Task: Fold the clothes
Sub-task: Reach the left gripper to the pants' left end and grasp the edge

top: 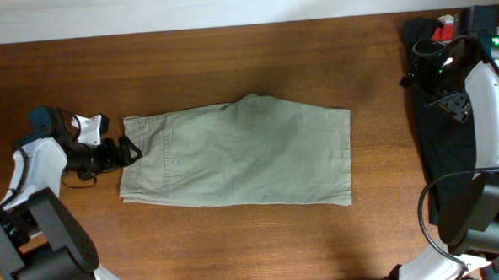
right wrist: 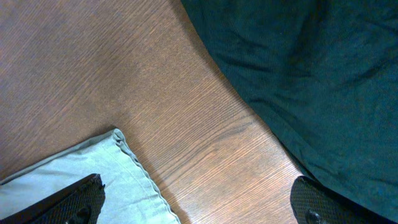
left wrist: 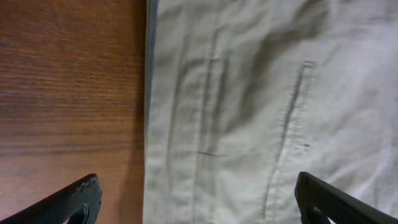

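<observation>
The khaki shorts (top: 242, 153) need that end folded over toward the leg hems, so my left gripper will grab them by the waistband edge (top: 132, 154) next.
A pair of light khaki shorts (top: 242, 153) lies flat across the middle of the wooden table, waistband to the left. My left gripper (top: 123, 152) is open at the waistband edge. In the left wrist view its fingers (left wrist: 199, 193) straddle the cloth's left edge (left wrist: 261, 93) and hold nothing. My right gripper (right wrist: 199, 199) is open and empty above bare wood. One finger is over the shorts' corner (right wrist: 56, 180) and the other is over a dark green garment (right wrist: 311, 74).
The dark garment (top: 445, 165) lies in a long pile along the table's right side, under the right arm. Bare wood table (top: 229, 65) surrounds the shorts. A light wall edge runs along the back.
</observation>
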